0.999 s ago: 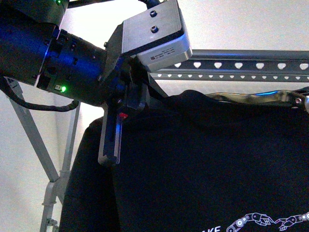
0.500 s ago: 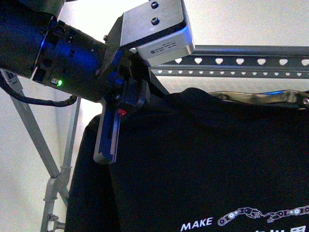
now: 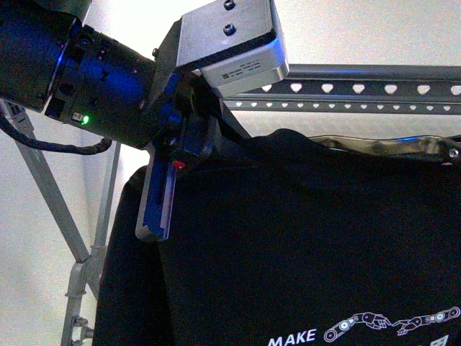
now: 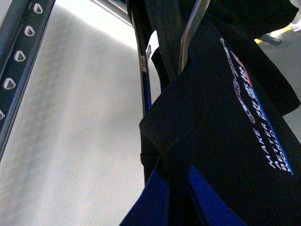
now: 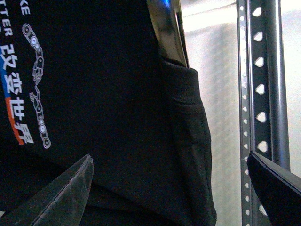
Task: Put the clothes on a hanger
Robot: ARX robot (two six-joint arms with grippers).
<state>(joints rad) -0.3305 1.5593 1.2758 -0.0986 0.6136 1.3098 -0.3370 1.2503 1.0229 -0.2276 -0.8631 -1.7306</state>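
Note:
My right gripper will next grab the black T-shirt by its shoulder (image 5: 190, 136), so that it can carry the T-shirt, already on its hanger (image 5: 170, 33), to the rack's rail.
The black T-shirt (image 3: 302, 245) hangs in front of me, its white "MAKE" print low in the front view. My left gripper (image 3: 241, 140) is shut on the shirt's shoulder fabric beside the collar. In the left wrist view its blue fingers (image 4: 153, 202) pinch a dark fold of the shirt (image 4: 221, 141). The grey rack (image 3: 360, 90), its rails punched with heart holes, runs behind and above the shirt. My right gripper (image 5: 169, 157) is open, with the shirt's edge (image 5: 188, 141) hanging between its jaws and the rack rail (image 5: 263, 94) beside one finger.
A shiny curved metal bar (image 3: 382, 144) lies along the shirt's collar and also shows up close as a bright bar (image 5: 167, 33). The rack's slanted grey legs (image 3: 54, 209) cross at the left. A pale wall stands behind everything.
Over the last second the left arm shifted slightly left and up, and the shirt's print rose further into the front view. The last half second shows almost no movement.

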